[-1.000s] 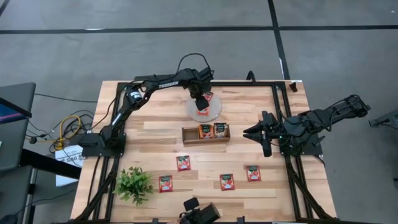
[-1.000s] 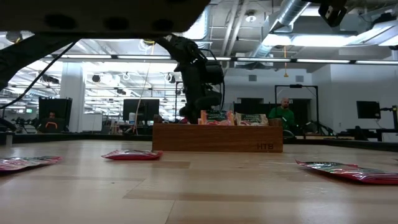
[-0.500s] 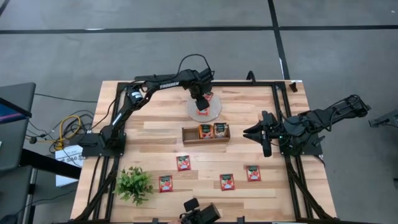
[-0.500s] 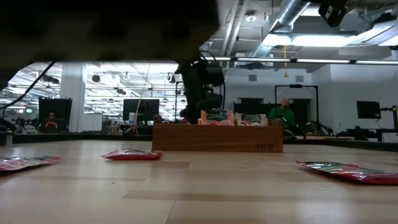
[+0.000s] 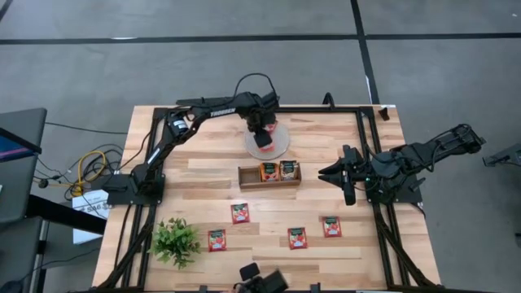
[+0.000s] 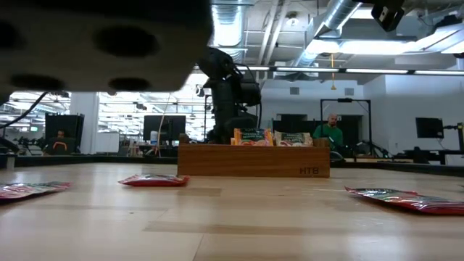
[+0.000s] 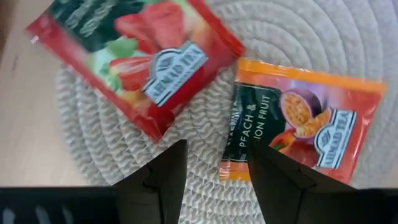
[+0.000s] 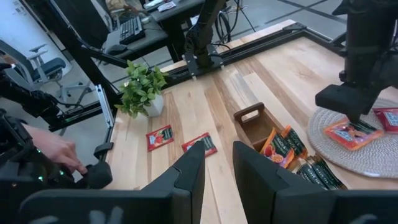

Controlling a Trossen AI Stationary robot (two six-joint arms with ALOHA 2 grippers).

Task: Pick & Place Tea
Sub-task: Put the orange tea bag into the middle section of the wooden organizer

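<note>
My left gripper's fingers reach the mat on either side of the orange sachet's short edge (image 7: 227,155), so it is time to close. Closing now would catch it.
My left gripper (image 5: 262,139) (image 7: 214,177) is open and points down over the round woven mat (image 5: 279,147). Two tea sachets lie flat on the mat: a red one (image 7: 140,56) and an orange one (image 7: 308,121). The orange sachet's near corner (image 7: 231,169) shows between my fingers. Several more sachets (image 5: 278,170) stand on edge in the wooden tray (image 5: 249,174). Several red sachets (image 5: 239,213) (image 5: 331,226) lie flat on the table's near half. My right gripper (image 5: 326,172) (image 8: 217,163) waits open at the table's right side. My left gripper comes at the orange sachet from above, pointing down, with one finger (image 7: 277,180) over the sachet's long edge (image 7: 239,140). The sachet lies flat on the mat. I cannot tell whether the fingertips touch it.
A small potted plant (image 5: 175,242) stands at the near left corner. The tray lies between the mat and the loose sachets. Bare wood shows left of the tray (image 5: 203,167). A person's hand (image 8: 59,152) shows at the table's near side.
My left gripper has come down a little over the mat, closer to the orange sachet. The sachets and the right arm have kept still.
</note>
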